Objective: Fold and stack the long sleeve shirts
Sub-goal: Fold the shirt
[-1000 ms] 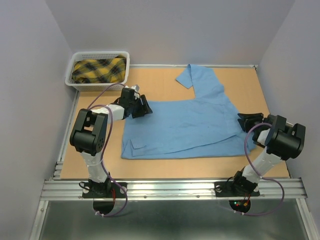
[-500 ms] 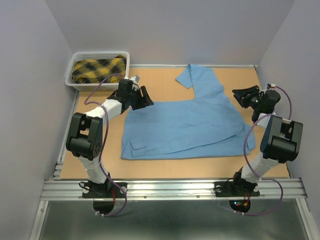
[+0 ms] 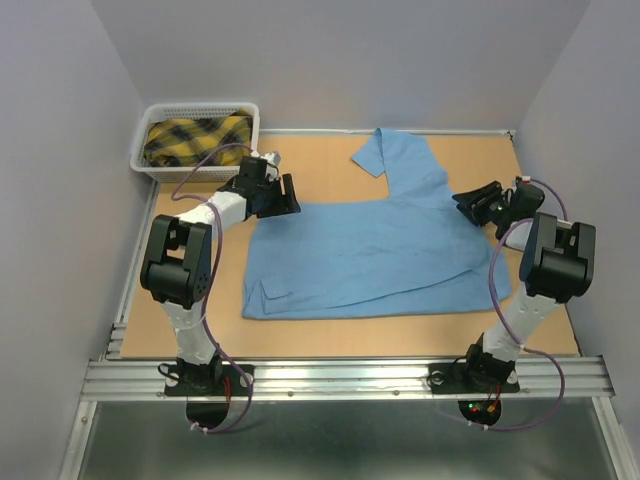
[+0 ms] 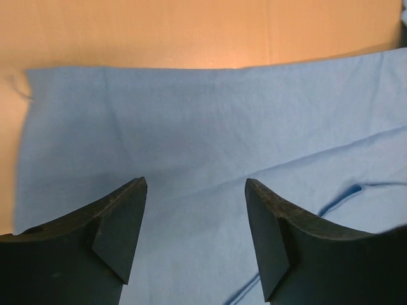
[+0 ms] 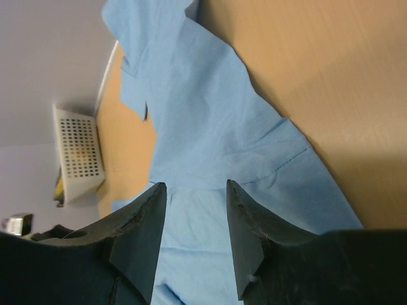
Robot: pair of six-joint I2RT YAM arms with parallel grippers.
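The shirt's back edge needs to be folded inward evenly. My left gripper should take the shirt's back corner nearest the basket (image 4: 39,81) next, so both grippers can do that.
One of the long sleeve shirts, light blue (image 3: 370,250), lies spread flat on the wooden table, with one sleeve (image 3: 395,160) reaching toward the back. My left gripper (image 3: 287,195) hovers at the shirt's upper left corner, open and holding nothing. In the left wrist view the gripper (image 4: 196,184) has only blue cloth (image 4: 191,114) showing between its fingers. My right gripper (image 3: 468,203) is at the shirt's upper right edge, pointing left and also open. In the right wrist view the right gripper (image 5: 194,185) is empty above the shirt (image 5: 203,121).
A white plastic basket (image 3: 140,160) stands at the back left corner with a yellow and black plaid cloth (image 3: 197,138) inside; the basket (image 5: 79,152) also shows in the right wrist view. Grey walls close in on three sides. Bare tabletop (image 3: 540,180) lies to the right of the shirt.
The right arm swung from the shirt's lower right edge up toward the back right, then in to the shirt's upper right edge. The left gripper shifted slightly and opened a little wider.
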